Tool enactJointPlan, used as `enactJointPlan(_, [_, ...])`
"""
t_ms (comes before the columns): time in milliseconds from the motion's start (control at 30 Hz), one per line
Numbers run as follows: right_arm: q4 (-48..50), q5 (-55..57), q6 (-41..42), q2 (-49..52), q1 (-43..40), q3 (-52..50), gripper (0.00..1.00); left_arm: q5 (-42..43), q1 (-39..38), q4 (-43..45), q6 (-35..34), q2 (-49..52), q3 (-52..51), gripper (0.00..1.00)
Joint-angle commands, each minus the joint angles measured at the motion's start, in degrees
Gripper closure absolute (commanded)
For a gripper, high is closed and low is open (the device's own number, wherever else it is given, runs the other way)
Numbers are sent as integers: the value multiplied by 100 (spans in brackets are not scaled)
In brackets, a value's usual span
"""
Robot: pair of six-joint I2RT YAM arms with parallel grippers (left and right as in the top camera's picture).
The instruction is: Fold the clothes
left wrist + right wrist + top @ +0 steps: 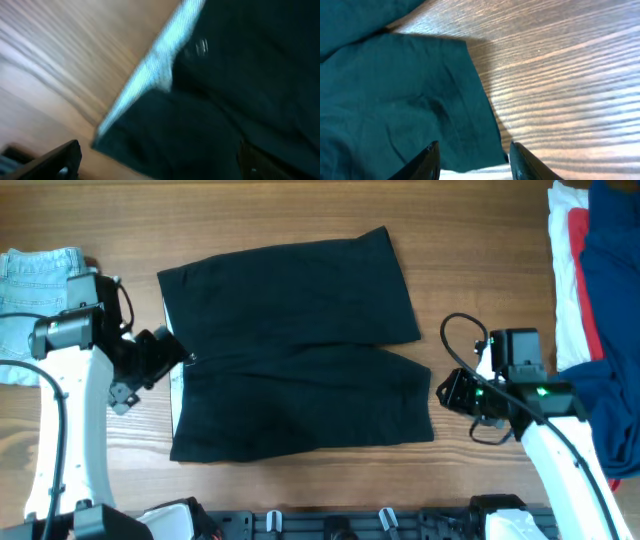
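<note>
Next, my left gripper reaches the black shorts [300, 350] and grabs the near waistband corner to fold, leaving the hem corner for my right gripper.
A pair of black shorts [300, 350] lies flat in the middle of the wooden table, waistband to the left, legs to the right. Its pale grey-white inner band [155, 70] shows in the blurred left wrist view. My left gripper [175, 352] hangs open at the waistband, its fingers spread over the black cloth [210, 125]. My right gripper [447, 390] is open just right of the lower leg's hem, its fingers on either side of the hem's corner [470, 130]. Neither gripper holds anything.
A folded light-blue denim piece [35, 280] lies at the far left edge. A pile of white, red and blue clothes [595, 290] fills the right edge. Bare wood [560, 75] lies right of the shorts' leg.
</note>
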Motion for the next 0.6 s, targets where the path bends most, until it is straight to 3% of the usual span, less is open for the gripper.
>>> enactJointPlan(0, [-201,131,9,-103,-2,13,54,841,-269,-302,-101,-28,-442,0])
enactJointPlan(100, [-212,129,-146,-22,-2,13,54,1174,-315,-122,-1056,-28,-1718,0])
enactJointPlan(167, [-195,136,-227,-17,-2,13,53,1346,-315,-70,-1132,-83,-2251,0])
enactJointPlan(367, [-201,129,-369,28,-2,13,52,1060,-315,267,-2026,-837,-2800,1])
enactJointPlan(433, [-216,122,-367,103,-2,9,52,1071,-315,632,-2306,-894,-3117,14])
enactJointPlan(500, [-214,107,-365,188,-2,9,52,1104,-315,977,-2481,-894,-3464,16])
enactJointPlan(533, [-214,105,-363,212,-2,9,52,1156,-315,1189,-2481,-894,-3582,27])
enactJointPlan(567, [-214,105,-365,236,-2,9,52,1158,-315,1252,-2481,-892,-3598,31])
